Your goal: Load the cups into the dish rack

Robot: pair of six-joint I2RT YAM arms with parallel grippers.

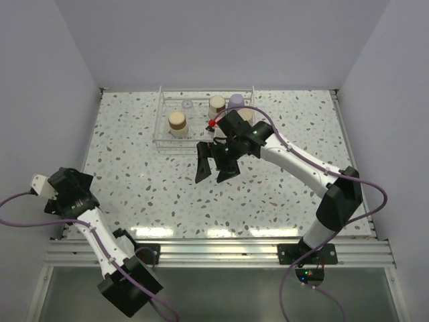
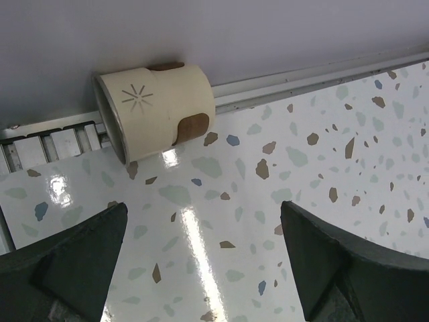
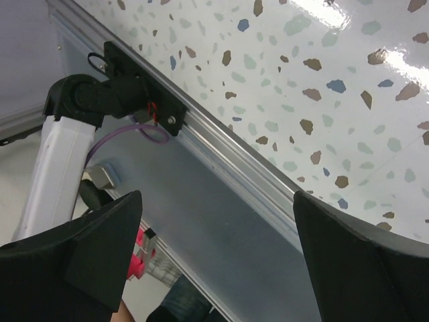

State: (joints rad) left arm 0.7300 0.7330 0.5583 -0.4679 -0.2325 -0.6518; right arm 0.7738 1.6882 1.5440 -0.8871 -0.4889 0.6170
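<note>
Next, my left gripper will grab the beige cup by its open rim [image 1: 46, 192] [image 2: 112, 121], to leave the cup's base free to hand over to my right gripper.
The dish rack [image 1: 161, 111] stands at the back centre of the table. In it I see a tan-based cup [image 1: 177, 121], a clear cup [image 1: 187, 106], another tan-based cup [image 1: 216, 103], a lavender cup [image 1: 236, 100] and a third tan-based cup [image 1: 247, 115] partly behind the right arm. A beige cup [image 2: 157, 111] lies on its side against the left wall [image 1: 39, 181]. My left gripper [image 2: 203, 208] is open and empty, a little short of it [image 1: 52, 194]. My right gripper [image 1: 216, 169] is open and empty in front of the rack, also seen in the right wrist view [image 3: 218, 196]. No red-pink cup clearly shows.
White walls close in the table on the left, back and right. An aluminium rail [image 1: 214, 251] runs along the near edge with both arm bases bolted to it. The right wrist view shows the left arm's base mount [image 3: 114, 87] and the table's near edge.
</note>
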